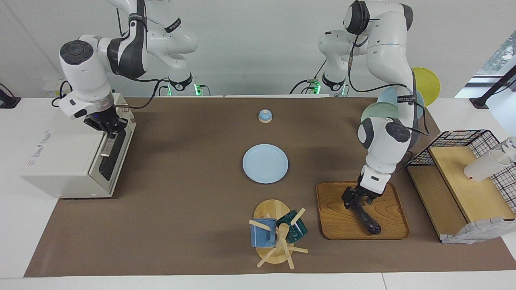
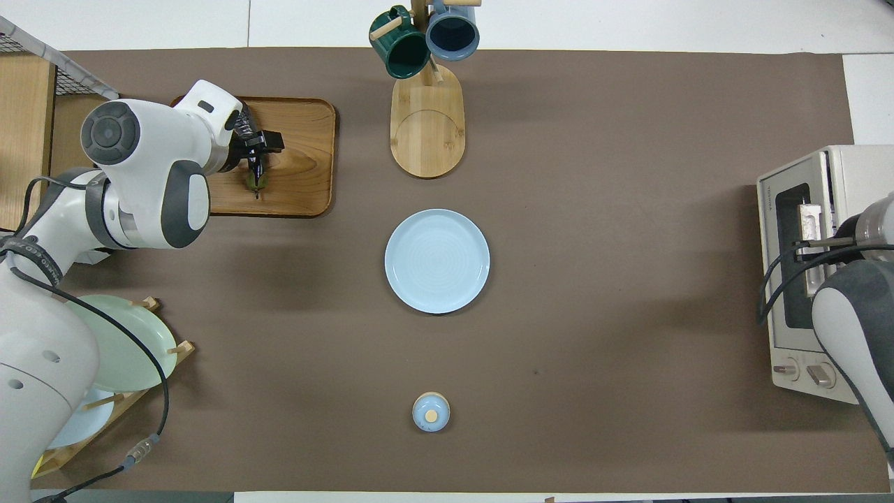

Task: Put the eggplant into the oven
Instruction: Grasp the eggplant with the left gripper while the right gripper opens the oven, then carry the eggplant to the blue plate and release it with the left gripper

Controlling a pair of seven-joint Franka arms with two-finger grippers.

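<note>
I will pick up the eggplant by its stem end with my left gripper next. Then I can move it off the wooden tray toward the oven.
The eggplant lies dark and glossy on a wooden tray toward the left arm's end of the table. My left gripper is low over its stem half, open, with one finger on each side of it. The cream oven stands at the right arm's end with its door upright. My right gripper is shut and rests against the middle of the handle. Whether it clamps the bar does not show.
A light blue plate lies mid-table, with a small blue lid nearer the robots. A mug tree stands beside the tray. A plate rack and a wire basket with wooden boards crowd the left arm's end.
</note>
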